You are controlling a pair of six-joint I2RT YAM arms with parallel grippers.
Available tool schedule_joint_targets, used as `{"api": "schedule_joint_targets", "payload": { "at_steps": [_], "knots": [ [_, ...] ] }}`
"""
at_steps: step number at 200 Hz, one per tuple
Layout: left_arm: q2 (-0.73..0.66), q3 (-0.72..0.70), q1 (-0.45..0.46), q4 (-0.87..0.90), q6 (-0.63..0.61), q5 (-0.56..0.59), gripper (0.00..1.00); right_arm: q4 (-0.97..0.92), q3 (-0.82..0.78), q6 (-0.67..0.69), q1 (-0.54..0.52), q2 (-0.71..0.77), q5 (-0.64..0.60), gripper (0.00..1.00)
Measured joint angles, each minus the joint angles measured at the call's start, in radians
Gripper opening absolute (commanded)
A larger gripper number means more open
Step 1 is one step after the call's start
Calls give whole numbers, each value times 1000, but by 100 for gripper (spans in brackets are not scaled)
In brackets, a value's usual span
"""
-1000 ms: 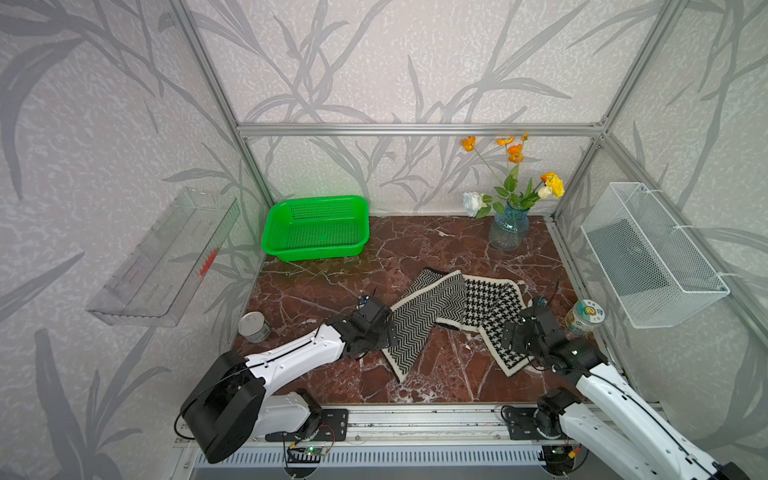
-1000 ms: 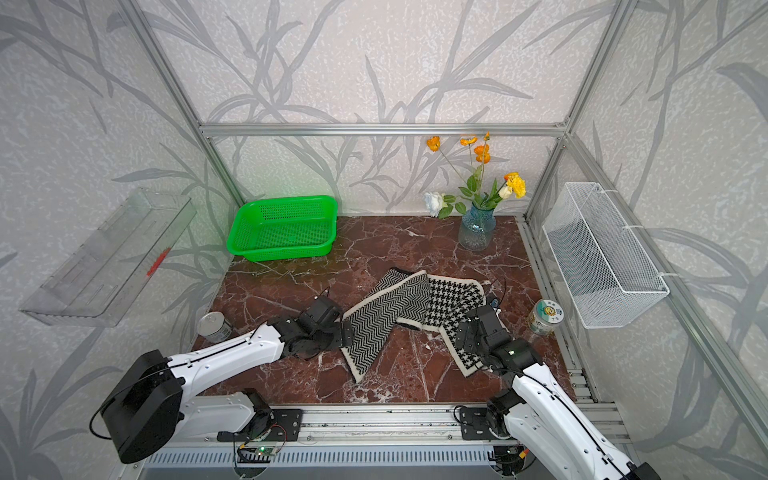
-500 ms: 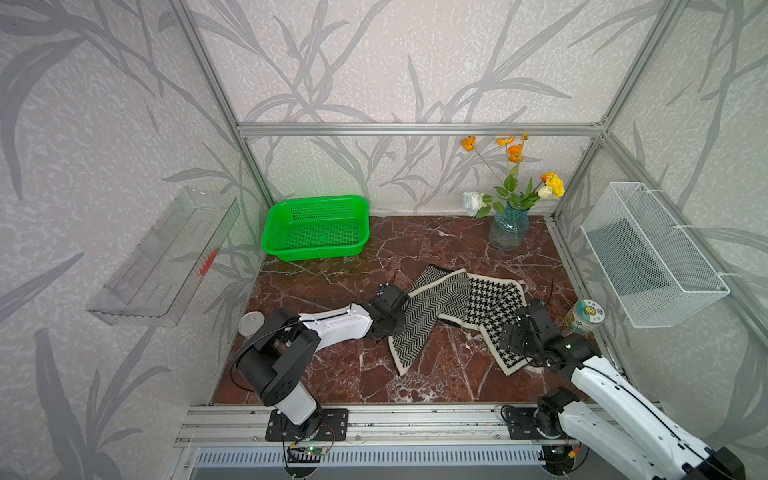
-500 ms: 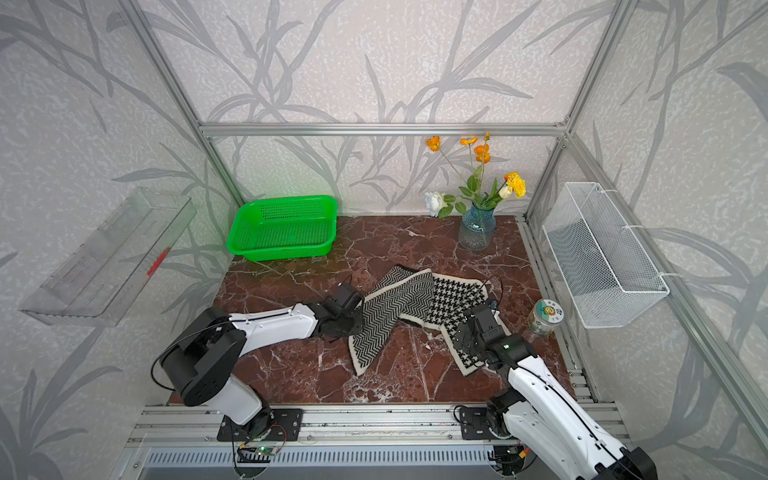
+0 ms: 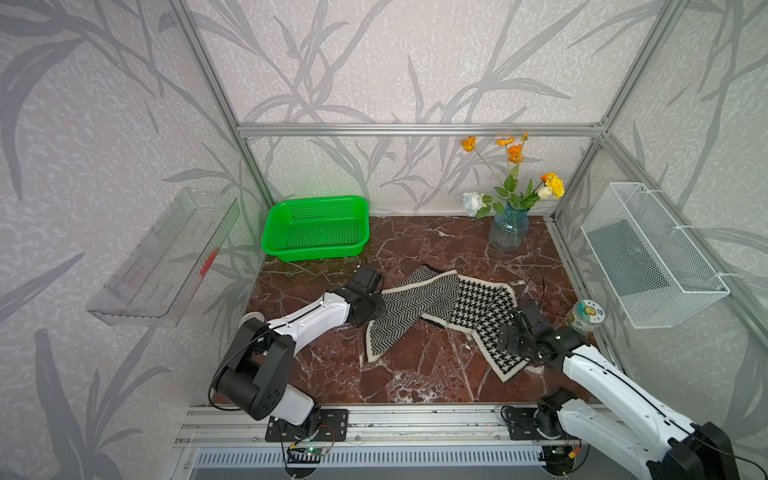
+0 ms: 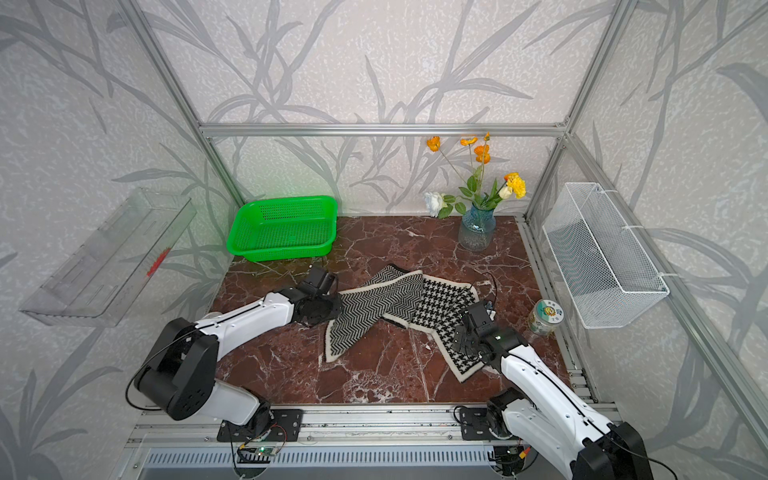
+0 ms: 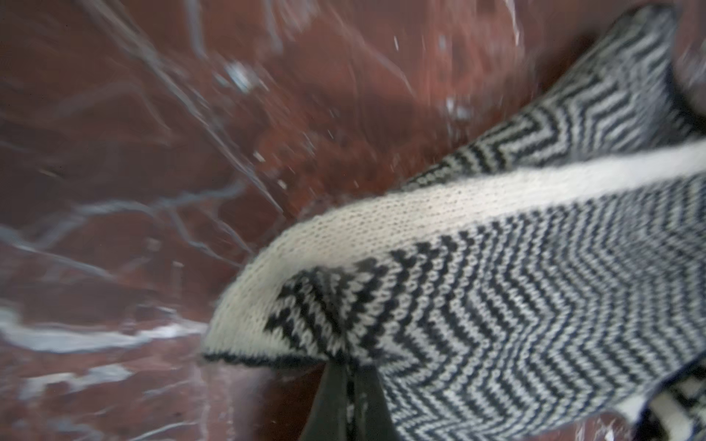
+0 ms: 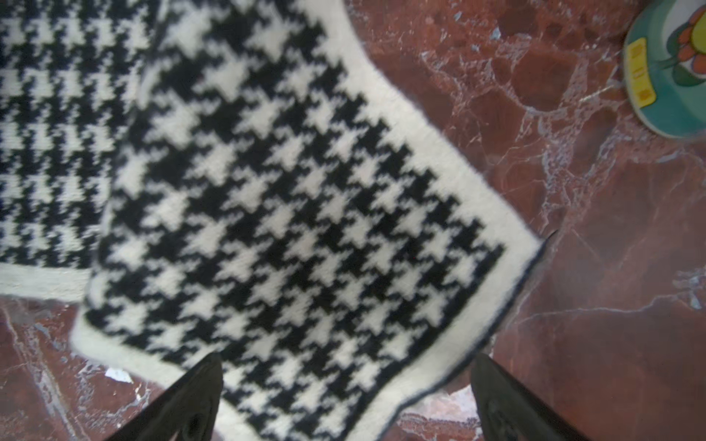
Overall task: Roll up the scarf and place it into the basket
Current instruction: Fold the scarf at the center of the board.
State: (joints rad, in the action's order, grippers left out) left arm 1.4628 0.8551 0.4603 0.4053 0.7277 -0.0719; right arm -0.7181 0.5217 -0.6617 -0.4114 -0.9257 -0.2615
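Note:
The robot's right gripper should next straighten the scarf [image 5: 415, 307] for rolling, so it should grab the scarf's houndstooth end, opposite the held herringbone edge.
The black-and-white scarf [image 5: 415, 307] [image 6: 374, 305] lies bent on the marble floor, with its herringbone half on the left and its houndstooth half on the right. My left gripper [image 5: 379, 300] [image 6: 336, 300] is shut on the herringbone half's left edge. The left wrist view shows the fingers [image 7: 332, 397] pinched together on that cloth [image 7: 496, 305]. My right gripper [image 5: 512, 332] [image 8: 347, 359] hangs open over the scarf's houndstooth end [image 8: 290, 229], one finger on each side. The green basket [image 5: 318, 250] [image 6: 282, 252] stands empty at the back left.
A blue glass vase of flowers [image 5: 508, 230] stands at the back right. A round tin [image 5: 584, 318] sits close to the right arm. A white wire basket [image 5: 648, 257] hangs on the right wall and a clear tray [image 5: 162, 257] on the left wall.
My left gripper went from open to shut on the scarf's left edge, moving farther back along it. The herringbone end shifted a little to the left. The right arm hardly moved.

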Motion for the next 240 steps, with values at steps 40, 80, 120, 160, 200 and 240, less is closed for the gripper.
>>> {"api": "schedule_joint_targets", "payload": {
  "at_steps": [40, 80, 120, 160, 200, 240],
  "knots": [
    [-11, 41, -22, 71, -2, 16, 0, 45, 34, 7, 0, -121, 14, 99],
    [-10, 56, -51, 100, -2, 14, 0, 76, 83, 44, 0, -280, 74, 99],
    [-10, 81, -74, 108, -2, 11, 0, 110, 85, 56, 0, -310, 116, 90],
    [-10, 84, -115, 113, 6, 0, 0, 133, 68, 53, -7, -333, 154, 89],
    [-8, 120, -148, 122, 13, -10, 0, 136, 44, 44, -27, -335, 177, 86],
    [-6, 147, -175, 123, 18, -26, 0, 142, 51, 44, -40, -356, 177, 58]
  ]
}}
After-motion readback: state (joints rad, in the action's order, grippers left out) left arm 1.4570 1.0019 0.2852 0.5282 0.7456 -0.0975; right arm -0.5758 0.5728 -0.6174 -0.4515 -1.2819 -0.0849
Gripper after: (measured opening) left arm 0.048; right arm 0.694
